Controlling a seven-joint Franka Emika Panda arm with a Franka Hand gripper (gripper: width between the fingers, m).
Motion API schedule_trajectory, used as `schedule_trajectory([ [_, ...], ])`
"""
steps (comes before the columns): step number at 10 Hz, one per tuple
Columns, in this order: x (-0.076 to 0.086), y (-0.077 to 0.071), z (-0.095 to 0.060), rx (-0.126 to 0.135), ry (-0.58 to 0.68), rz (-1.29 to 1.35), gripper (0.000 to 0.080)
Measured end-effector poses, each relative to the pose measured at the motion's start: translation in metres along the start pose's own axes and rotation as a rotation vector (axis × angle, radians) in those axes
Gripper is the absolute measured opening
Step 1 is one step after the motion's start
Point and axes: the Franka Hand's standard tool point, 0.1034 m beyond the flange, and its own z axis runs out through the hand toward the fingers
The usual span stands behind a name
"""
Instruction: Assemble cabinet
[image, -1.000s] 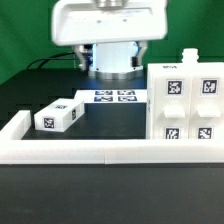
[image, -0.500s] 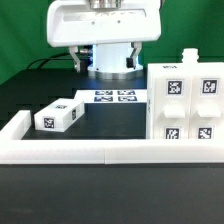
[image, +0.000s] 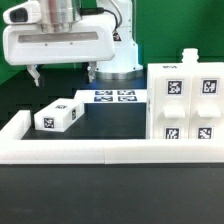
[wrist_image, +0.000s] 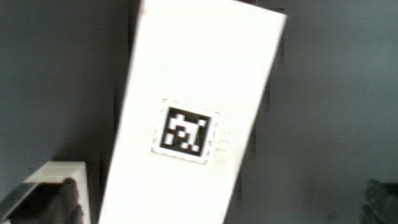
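The robot's gripper should next take the small cabinet part by its long sides beside the tag. The part is to top the white cabinet box.
The large white cabinet box, tagged on its front, stands at the exterior view's right. A smaller long white cabinet part with a tag lies at the left inside the border wall. It fills the wrist view, its tag showing. My gripper hangs above this small part, open and empty, with one dark finger on either side. In the wrist view the gripper stands over the part, its fingertips wide apart and clear of it.
The marker board lies flat on the black table behind the small part. A low white border wall runs along the front and the left side. The robot base stands at the back.
The gripper has swung from the centre toward the exterior view's left and come down, now over the small white part. The parts have not moved.
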Motion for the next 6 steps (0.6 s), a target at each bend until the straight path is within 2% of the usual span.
schedule_trajectory([
  [2, 0.000, -0.002, 0.000, 0.000, -0.001, -0.007, 0.0797],
  [3, 0.000, 0.002, 0.001, -0.002, -0.003, 0.003, 0.0797],
  [5, 0.002, 0.023, 0.008, -0.010, -0.009, 0.135, 0.0797],
  [6, 0.004, 0.022, 0.012, -0.012, -0.013, 0.208, 0.0797],
])
